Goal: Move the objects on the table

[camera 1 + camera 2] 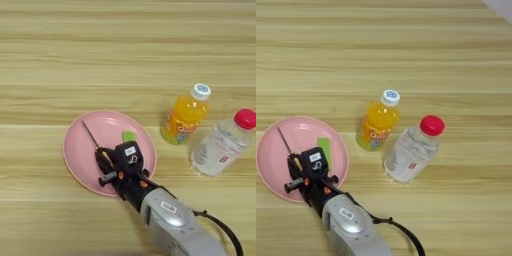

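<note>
I should open my right gripper now. The screwdriver's metal stem is low over the pink plate [80, 165] and inside the plate's rim, so the screwdriver would rest there.
My right gripper [103, 160] reaches over the pink plate [80, 165] from the lower right and is shut on the screwdriver's yellow-brown handle. The screwdriver [91, 136] has a thin metal shaft that points up-left over the plate's left half; whether it touches the plate I cannot tell. The small bright-green block [129, 136] lies flat on the plate just right of the gripper body, apart from the fingers. In the right eye view the gripper [295, 166], the shaft of the screwdriver [284, 140] and the green block [324, 149] show over the same plate [271, 172].
An orange juice bottle [185, 117] with a white cap stands right of the plate. A clear water bottle [220, 146] with a red cap stands upright further right. The silver forearm [175, 222] and its black cable cross the near right of the wooden table [125, 55].
</note>
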Motion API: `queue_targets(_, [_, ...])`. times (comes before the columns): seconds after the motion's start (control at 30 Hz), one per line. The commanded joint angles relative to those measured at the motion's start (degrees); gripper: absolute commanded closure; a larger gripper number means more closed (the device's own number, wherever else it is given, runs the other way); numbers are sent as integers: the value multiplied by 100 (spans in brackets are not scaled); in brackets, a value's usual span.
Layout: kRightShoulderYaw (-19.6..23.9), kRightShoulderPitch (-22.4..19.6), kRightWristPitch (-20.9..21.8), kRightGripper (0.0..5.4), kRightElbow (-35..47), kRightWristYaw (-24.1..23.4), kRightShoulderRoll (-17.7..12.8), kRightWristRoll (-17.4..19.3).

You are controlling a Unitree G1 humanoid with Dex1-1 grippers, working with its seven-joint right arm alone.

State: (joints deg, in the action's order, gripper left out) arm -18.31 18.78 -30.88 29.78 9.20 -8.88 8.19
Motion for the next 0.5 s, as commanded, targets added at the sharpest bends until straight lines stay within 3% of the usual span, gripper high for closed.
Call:
queue_targets(0.03, [56, -201, 122, 452, 103, 37, 51, 2])
queue_targets(0.43, [8, -208, 47, 452, 131, 108, 53, -9])
queue_targets(0.5, [6, -207, 44, 415, 146, 116, 57, -16])
